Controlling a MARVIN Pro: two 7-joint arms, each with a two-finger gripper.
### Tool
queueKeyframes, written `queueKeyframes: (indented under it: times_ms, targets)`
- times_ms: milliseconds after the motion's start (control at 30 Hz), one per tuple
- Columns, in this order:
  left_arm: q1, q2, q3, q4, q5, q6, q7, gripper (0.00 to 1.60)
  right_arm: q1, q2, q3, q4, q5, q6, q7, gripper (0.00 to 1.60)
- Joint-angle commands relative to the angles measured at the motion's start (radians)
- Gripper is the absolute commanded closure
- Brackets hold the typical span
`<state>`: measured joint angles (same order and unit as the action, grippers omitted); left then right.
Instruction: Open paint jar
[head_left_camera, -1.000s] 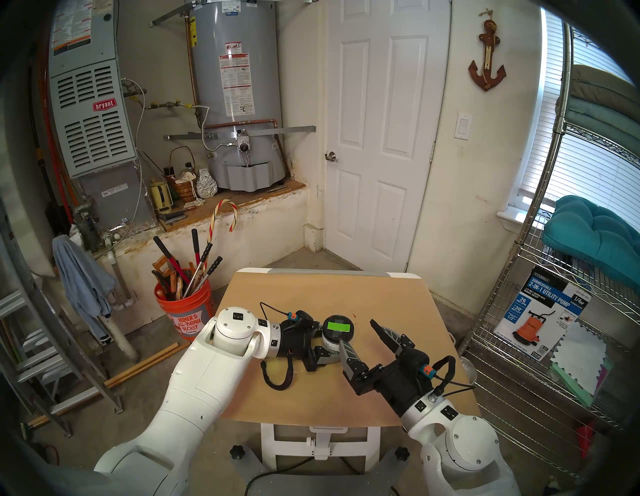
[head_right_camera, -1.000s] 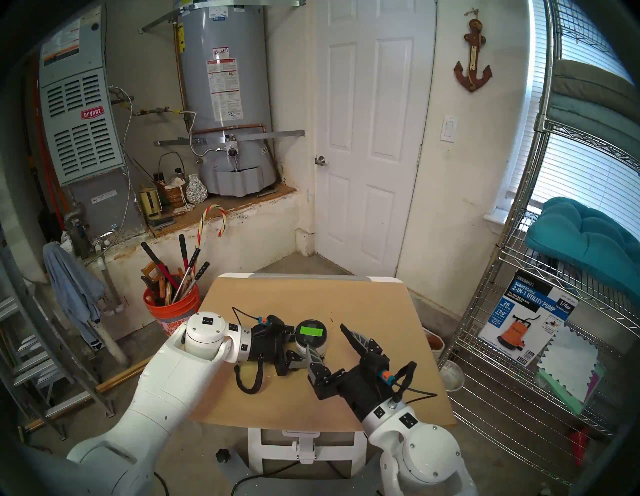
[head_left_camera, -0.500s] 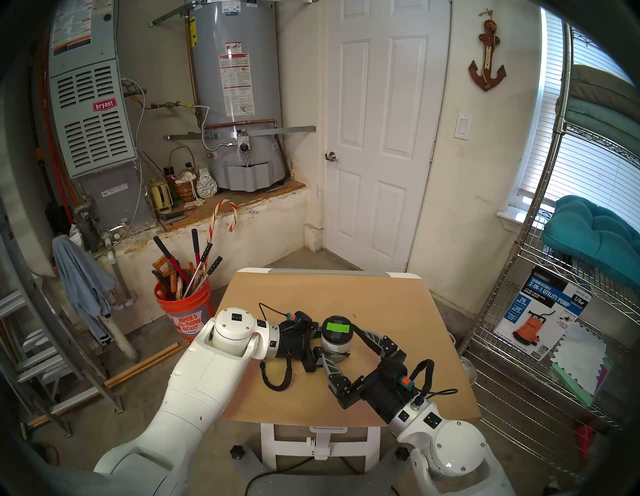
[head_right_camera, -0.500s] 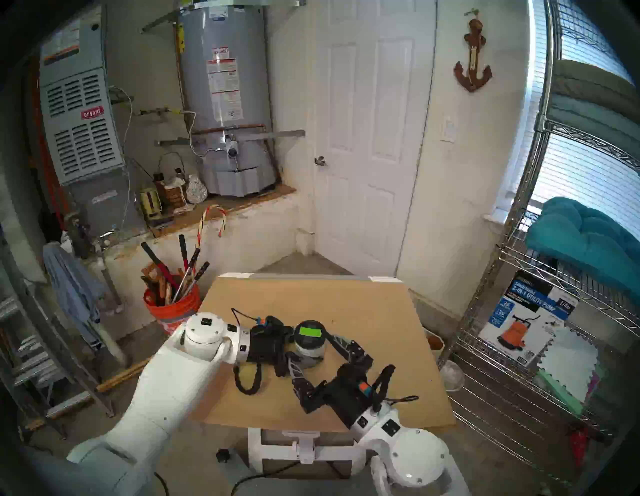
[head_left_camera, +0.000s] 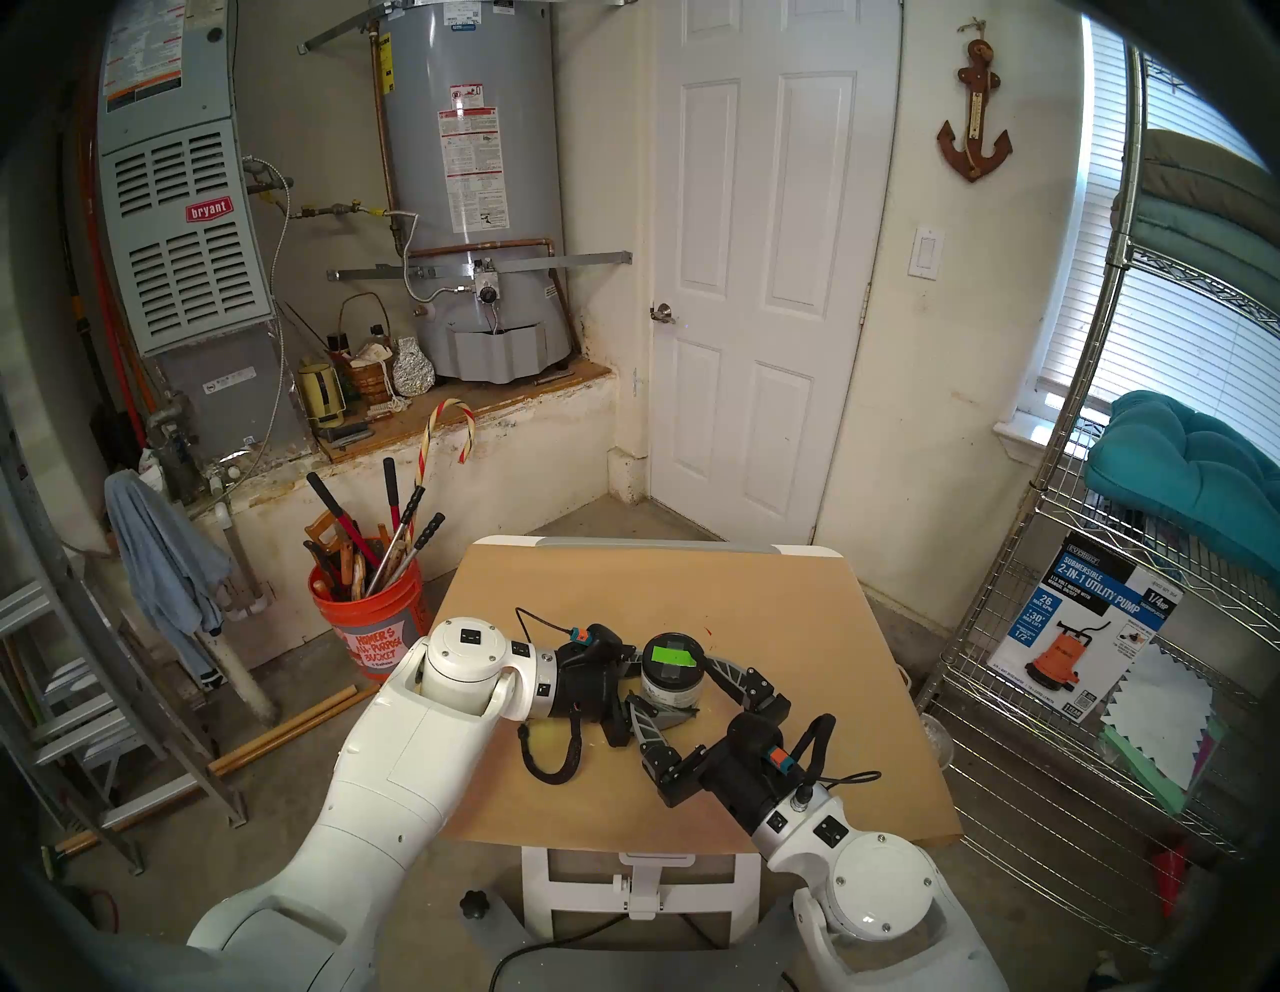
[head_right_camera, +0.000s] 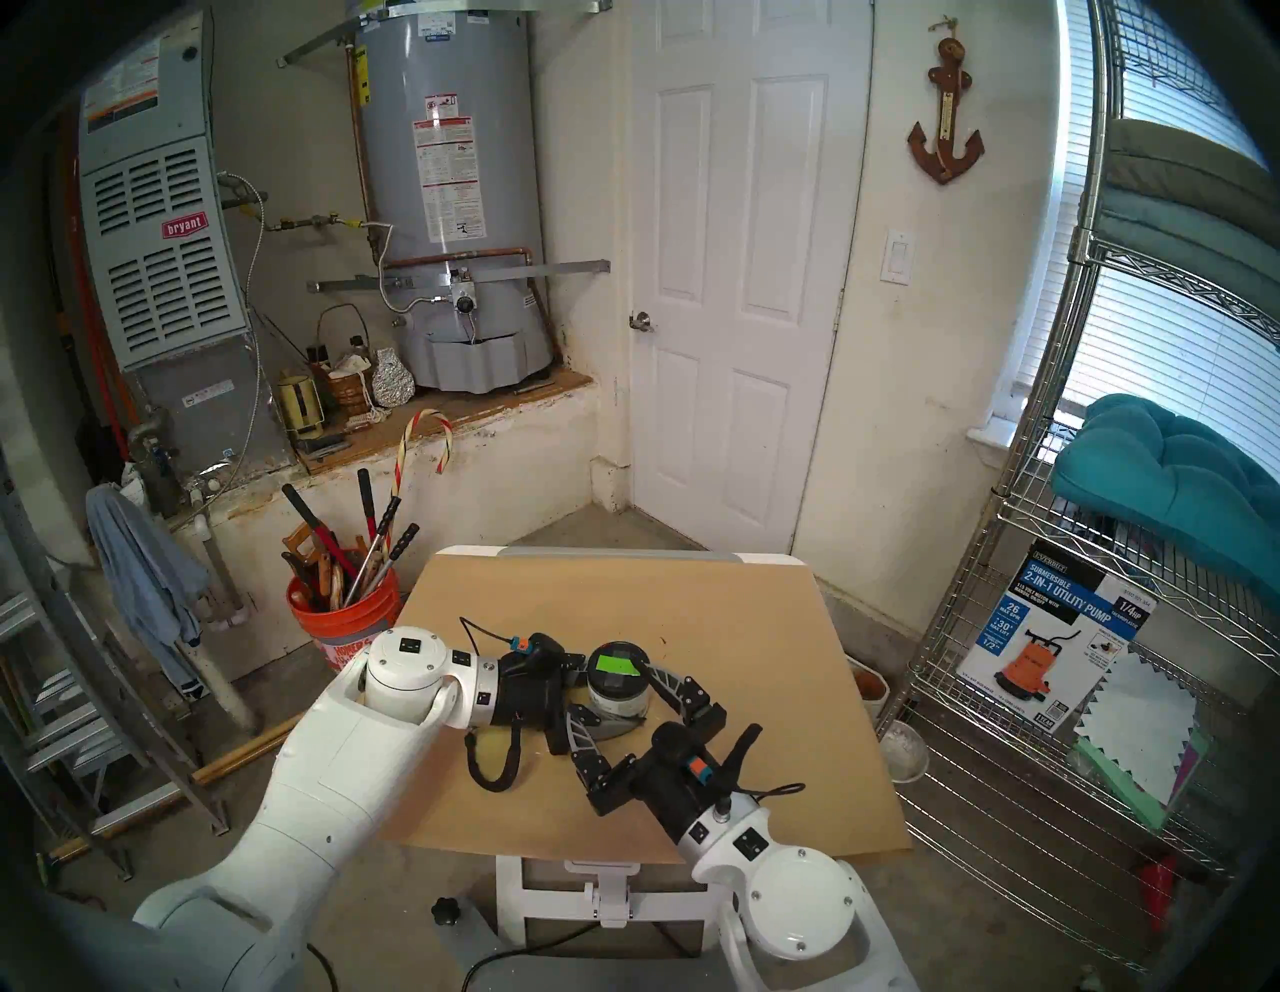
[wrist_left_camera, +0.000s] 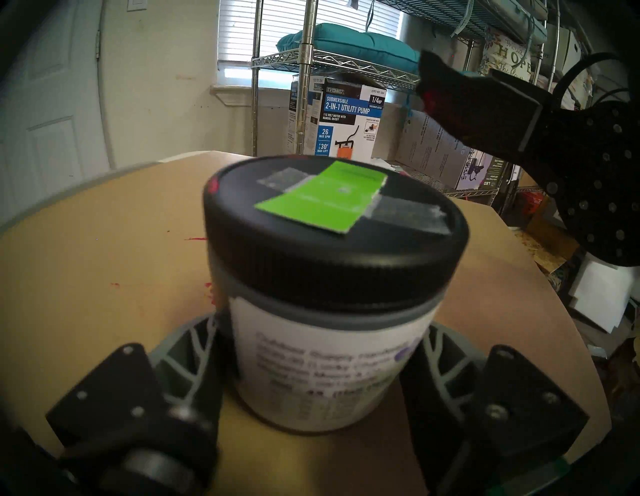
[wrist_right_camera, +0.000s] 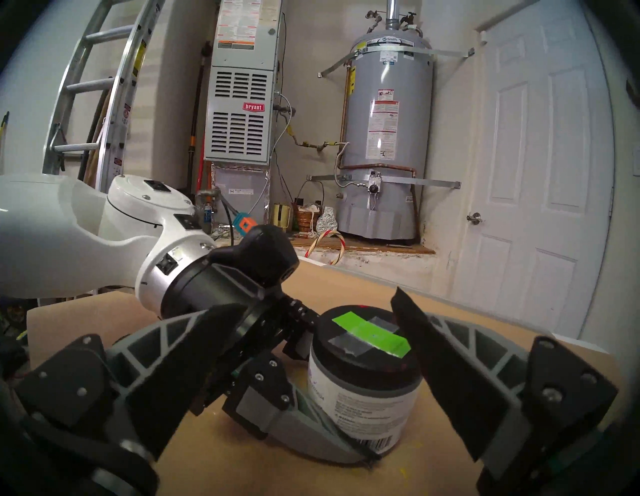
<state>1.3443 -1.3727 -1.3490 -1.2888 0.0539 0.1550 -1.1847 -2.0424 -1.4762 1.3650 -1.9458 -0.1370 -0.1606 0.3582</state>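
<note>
I need to reach the lid with my right gripper and grab its free black side (head_left_camera: 671, 675) (wrist_right_camera: 365, 377), because the fingers of my left gripper are around the jar's labelled body below.
The paint jar (head_left_camera: 670, 682) is small and squat, with a white label, and stands upright on the tan table (head_left_camera: 658, 582). Its black lid (wrist_left_camera: 332, 242) carries grey tape and a bright green rectangle. My left gripper (wrist_left_camera: 322, 350) comes in from the left, low on the table, and is shut on the jar's labelled body below the lid. My right gripper (wrist_right_camera: 322, 304) reaches in from the front right and is open. One of its fingers (wrist_right_camera: 436, 363) is close by the lid's right edge and the other is out over my left gripper. Whether either finger touches the lid I cannot tell.
An orange bucket (head_left_camera: 367, 623) full of long-handled tools stands on the floor left of the table. A wire shelf rack (head_left_camera: 1080, 693) with a pump box is at the right. A ladder (head_left_camera: 83, 693) leans at the far left. Small red paint specks mark the table beside the jar.
My right gripper has moved left and down from beside the jar until its open fingers straddle the lid. The left gripper and the jar have not moved.
</note>
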Motion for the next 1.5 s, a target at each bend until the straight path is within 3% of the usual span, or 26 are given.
queueKeyframes:
  times_ms: [0, 400, 867, 1467]
  targets:
    - [0.0, -0.001, -0.003, -0.016, -0.004, 0.002, -0.004, 1.6, 0.072, -0.002, -0.034, -0.002, 0.012, 0.02, -0.053, 0.0]
    - [-0.003, -0.002, -0.007, -0.014, -0.003, 0.002, -0.008, 1.6, 0.105, -0.005, -0.049, 0.034, 0.011, 0.083, -0.111, 0.0]
    - [-0.012, -0.005, -0.009, -0.013, 0.001, 0.006, -0.009, 1.6, 0.154, -0.005, -0.072, 0.091, 0.02, 0.106, -0.157, 0.0]
    - [-0.01, -0.014, -0.016, -0.012, 0.002, -0.003, 0.01, 1.6, 0.134, -0.002, -0.062, 0.103, 0.037, 0.107, -0.19, 0.0]
